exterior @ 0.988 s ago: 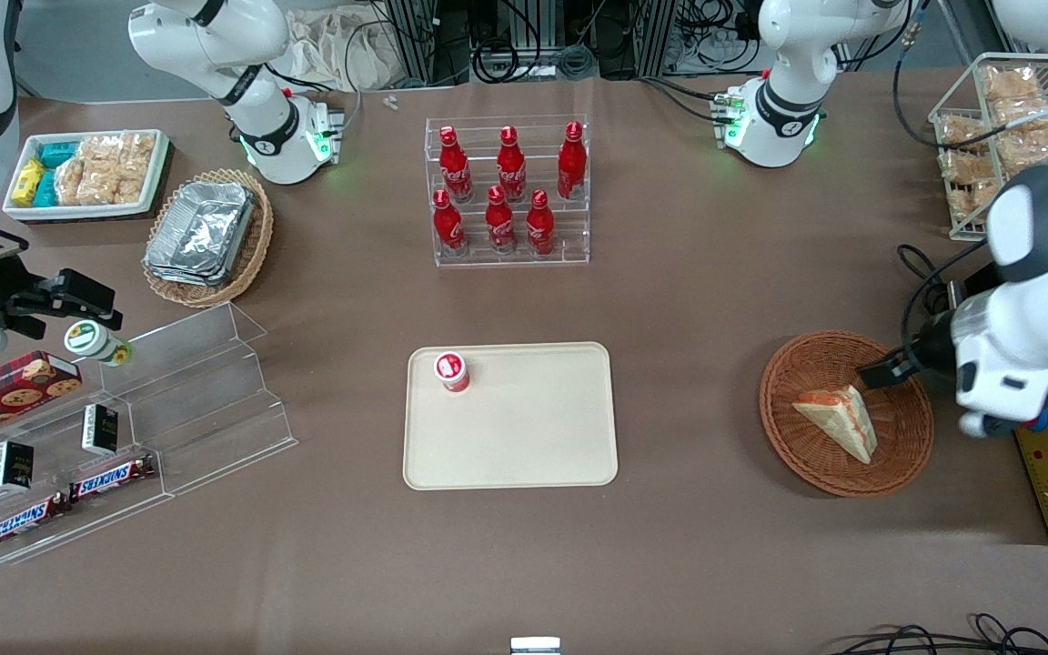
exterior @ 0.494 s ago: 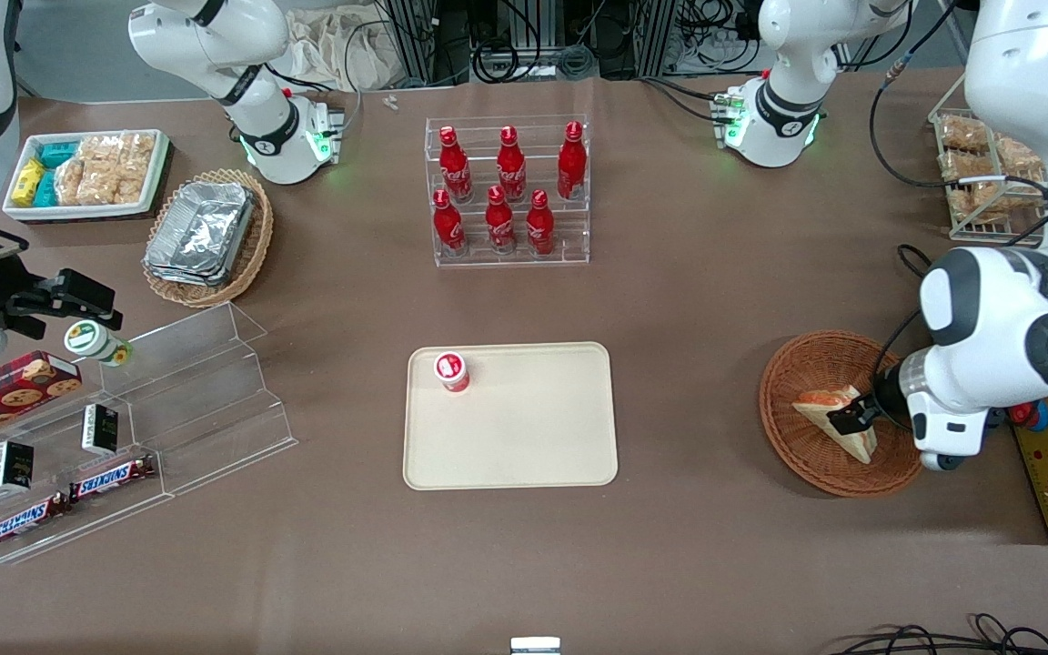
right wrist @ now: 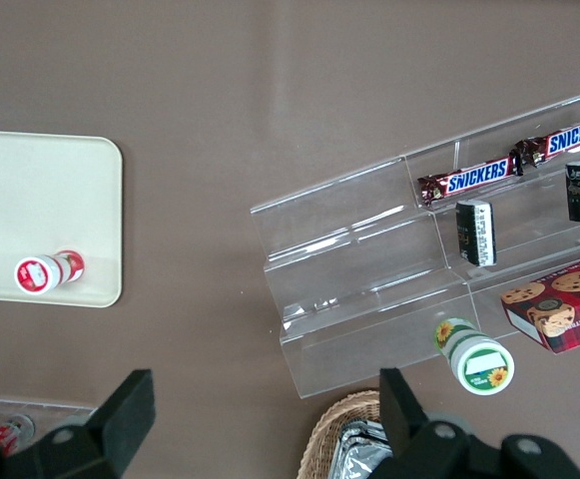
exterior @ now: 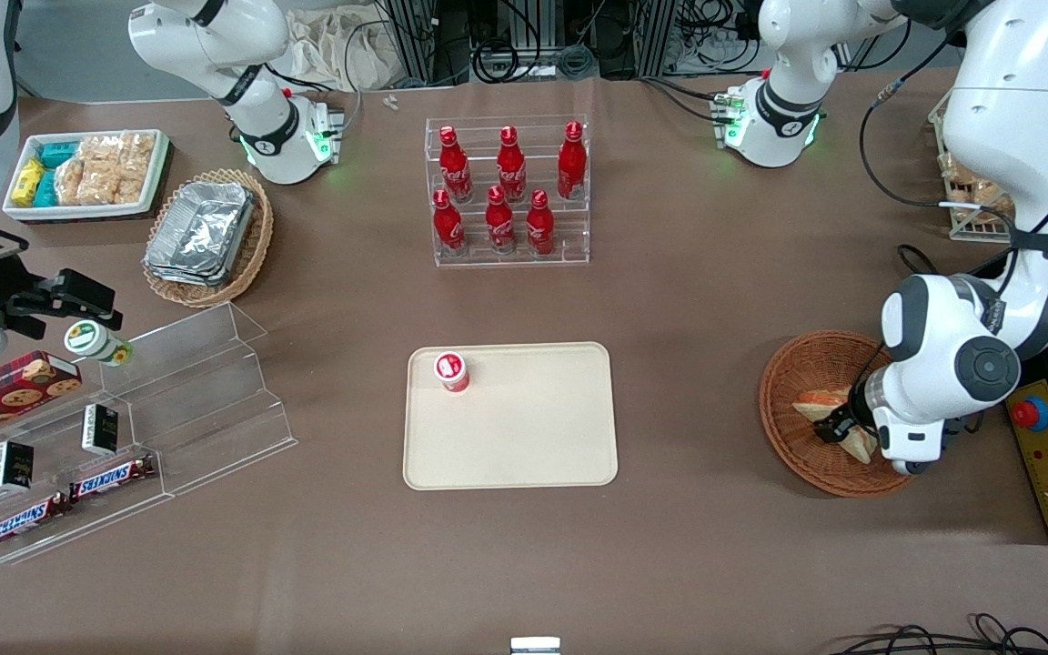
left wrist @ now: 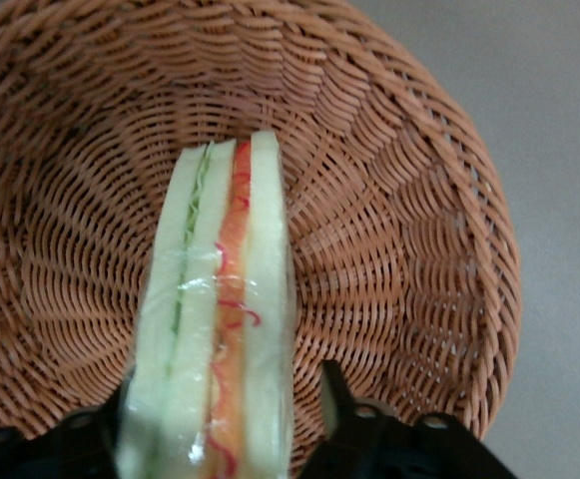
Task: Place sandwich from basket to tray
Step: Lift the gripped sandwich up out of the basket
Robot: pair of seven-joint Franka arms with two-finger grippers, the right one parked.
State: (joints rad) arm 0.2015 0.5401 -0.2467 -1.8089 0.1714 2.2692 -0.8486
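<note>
I should move the sandwich (exterior: 818,402) from the basket onto the cream tray (exterior: 524,437), so I should next grab it by its wrapped bread sides.
The sandwich (exterior: 818,402), a pale wedge in clear wrap, lies in the reddish-brown wicker basket (exterior: 774,400) toward the working arm's end of the table. My gripper (exterior: 839,426) is down in the basket, open, with one finger on each side of the sandwich (left wrist: 220,299). One fingertip (left wrist: 331,389) stands a small gap off the bread; the other is mostly hidden by the wrap. The basket's weave (left wrist: 399,200) fills the wrist view, and red, orange and green filling runs along the sandwich's edge. The cream tray (exterior: 524,437) lies mid-table, well apart from the basket.
A small red-capped bottle (exterior: 452,371) stands on the tray's corner. A rack of red cola bottles (exterior: 508,191) sits farther from the camera. A yellow button box (exterior: 1047,455) lies beside the basket, and a wire rack of snack packs (exterior: 970,196) stands farther off.
The arm swung down and in over the basket. The gripper moved from the basket's rim to straddle the sandwich, now partly covering it in the front view.
</note>
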